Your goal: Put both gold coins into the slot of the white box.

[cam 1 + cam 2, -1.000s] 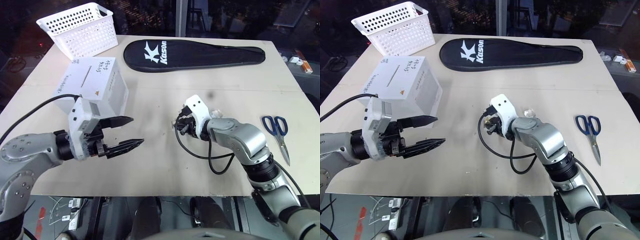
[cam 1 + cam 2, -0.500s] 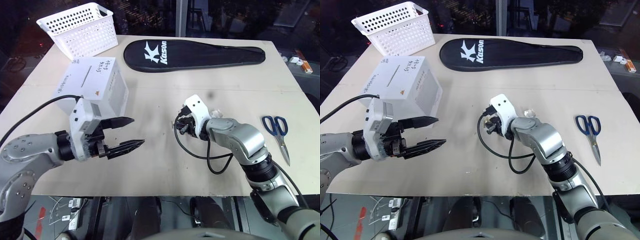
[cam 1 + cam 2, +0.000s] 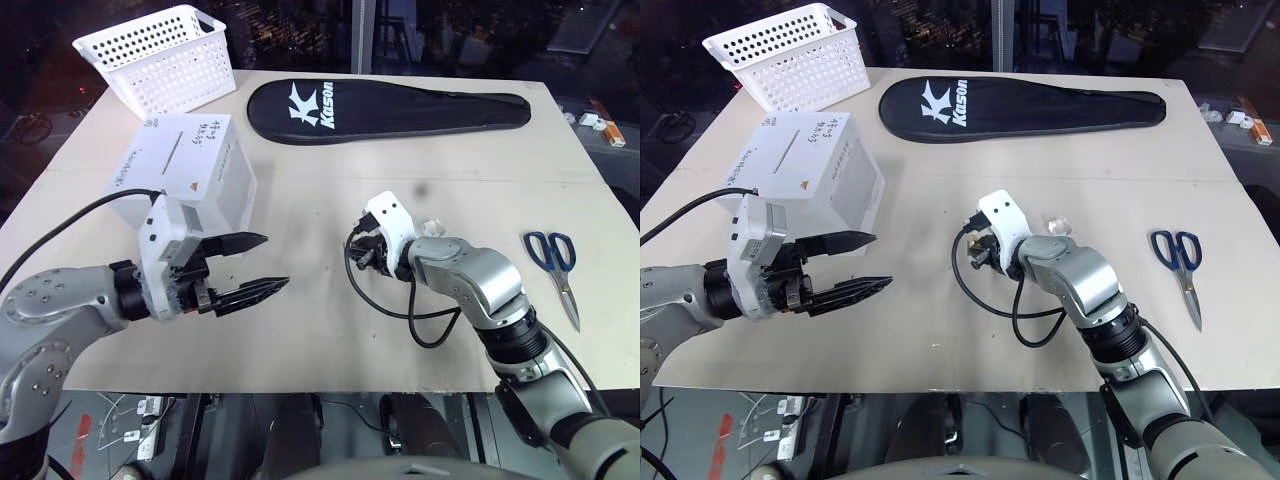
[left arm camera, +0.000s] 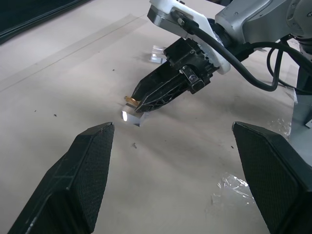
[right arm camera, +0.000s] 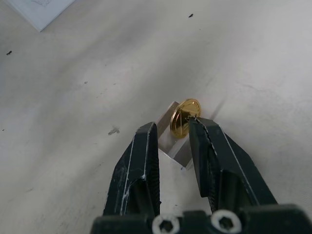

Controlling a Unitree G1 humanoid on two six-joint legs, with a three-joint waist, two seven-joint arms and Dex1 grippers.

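Note:
My right gripper should close on the gold coin [image 4: 128,100] next, since its open fingertips are right at the coin standing in the clear holder.
The white box [image 3: 185,175] stands at the left of the table, tilted, with its slot [image 3: 172,150] on the upper face. My left gripper [image 3: 272,262] hangs open just in front of the box, nothing between its fingers. At the table's middle my right gripper [image 5: 170,127] points down at a small clear case [image 5: 171,141] on the tabletop. One gold coin [image 5: 185,117] stands at its fingertips, pressed against one finger [image 5: 207,141]. The left wrist view has the same gold coin [image 4: 130,99] sticking out of the clear case [image 4: 136,104], just at the right gripper's fingertips.
A white perforated basket [image 3: 160,55] sits at the back left and a black racket cover [image 3: 390,108] lies across the back. Blue-handled scissors [image 3: 555,262] lie at the right edge. Another clear case [image 3: 432,222] rests behind the right wrist. A black cable [image 3: 400,310] loops beneath it.

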